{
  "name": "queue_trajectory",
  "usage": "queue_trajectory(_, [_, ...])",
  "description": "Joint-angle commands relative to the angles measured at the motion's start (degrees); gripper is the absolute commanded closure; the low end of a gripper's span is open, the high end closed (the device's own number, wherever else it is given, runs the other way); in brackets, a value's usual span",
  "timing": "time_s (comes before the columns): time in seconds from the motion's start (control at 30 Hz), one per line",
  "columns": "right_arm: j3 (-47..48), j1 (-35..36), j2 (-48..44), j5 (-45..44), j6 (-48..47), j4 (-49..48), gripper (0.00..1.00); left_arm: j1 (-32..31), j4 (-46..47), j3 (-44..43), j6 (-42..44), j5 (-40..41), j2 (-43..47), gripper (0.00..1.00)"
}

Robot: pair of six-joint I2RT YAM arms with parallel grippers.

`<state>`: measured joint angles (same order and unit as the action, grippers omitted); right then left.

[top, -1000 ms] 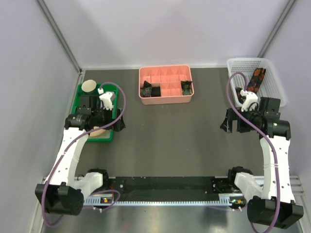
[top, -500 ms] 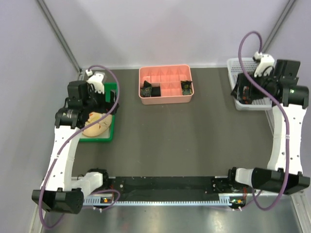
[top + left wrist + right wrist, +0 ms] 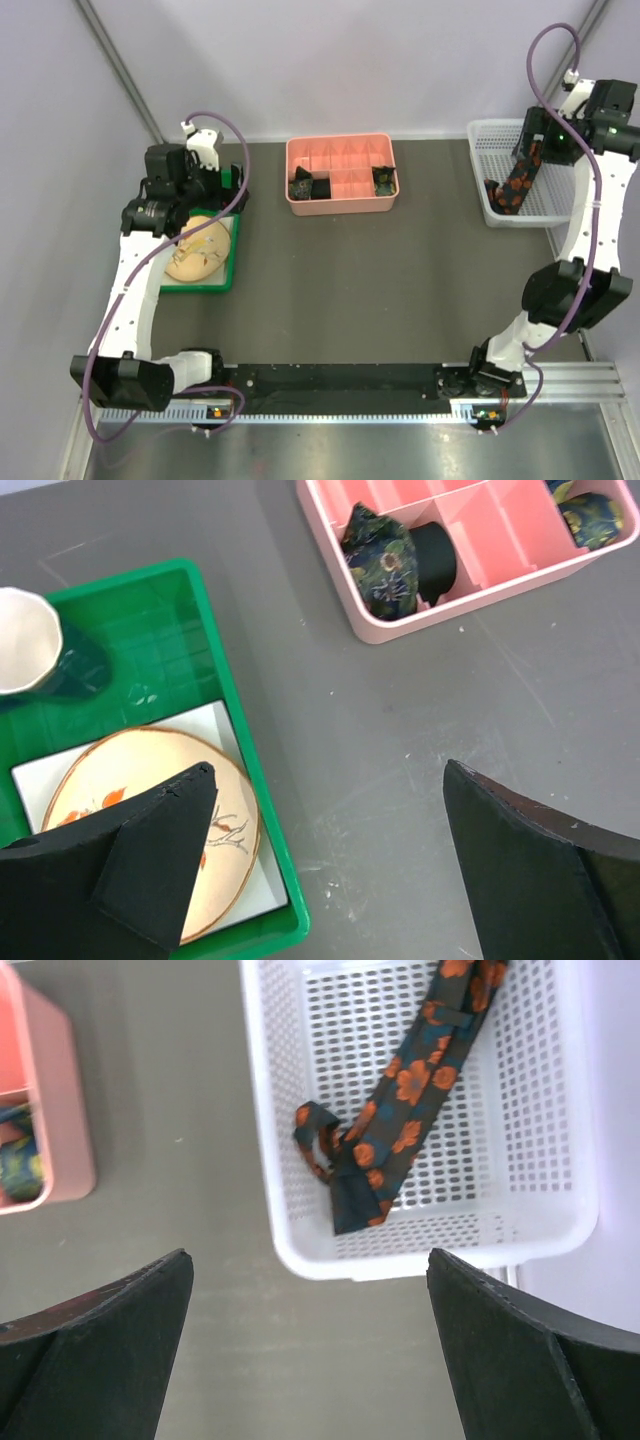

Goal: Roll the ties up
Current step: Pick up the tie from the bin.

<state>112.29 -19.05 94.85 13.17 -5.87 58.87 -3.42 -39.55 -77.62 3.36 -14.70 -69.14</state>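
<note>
My right gripper pinches the black tie across its middle (image 3: 526,166) (image 3: 440,1048) next, beside the tie's band. The tie's ends stay free for my left gripper to spread for rolling.
A black tie with red-orange blotches (image 3: 515,180) (image 3: 405,1110) lies loosely folded in the white mesh basket (image 3: 490,215) (image 3: 420,1260) at the far right. Rolled ties with greenish specks (image 3: 303,186) (image 3: 385,565) sit in compartments of the pink box (image 3: 340,206) (image 3: 400,630), one more at its right end (image 3: 382,180) (image 3: 590,510). My right gripper (image 3: 540,145) (image 3: 310,1350) hangs high over the basket's near-left edge, open and holding nothing. Over the right rim of the green tray, my left gripper (image 3: 222,192) (image 3: 325,860) also stands open with nothing between its fingers.
The green tray (image 3: 200,285) (image 3: 270,880) at the left holds a cream plate with a red print (image 3: 195,255) (image 3: 150,780) and a dark cup (image 3: 25,645). Grey walls close in the table's back and sides. Purple cables loop above both arms.
Both arms have risen and swung toward the back: the left from the tray's near part to its far end, the right from beside the basket to high above it. Both grippers stayed open.
</note>
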Motion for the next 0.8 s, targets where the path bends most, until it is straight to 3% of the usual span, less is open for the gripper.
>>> queue_trajectory(0.0, [2.8, -0.3, 4.7, -4.6, 0.5, -7.0, 0.04, 0.2, 4.6, 1.0, -0.8, -4.1, -0.6, 0.01])
queue_trajectory(0.4, [6.5, -4.1, 23.5, -4.4, 3.4, -15.2, 0.1, 0.2, 3.4, 3.7, 0.5, -6.0, -4.2, 0.01])
queue_trajectory(0.77, [9.8, -4.3, 37.1, -9.5, 3.1, -26.6, 0.09, 0.2, 0.5, 3.4, 3.1, -6.1, -10.6, 0.01])
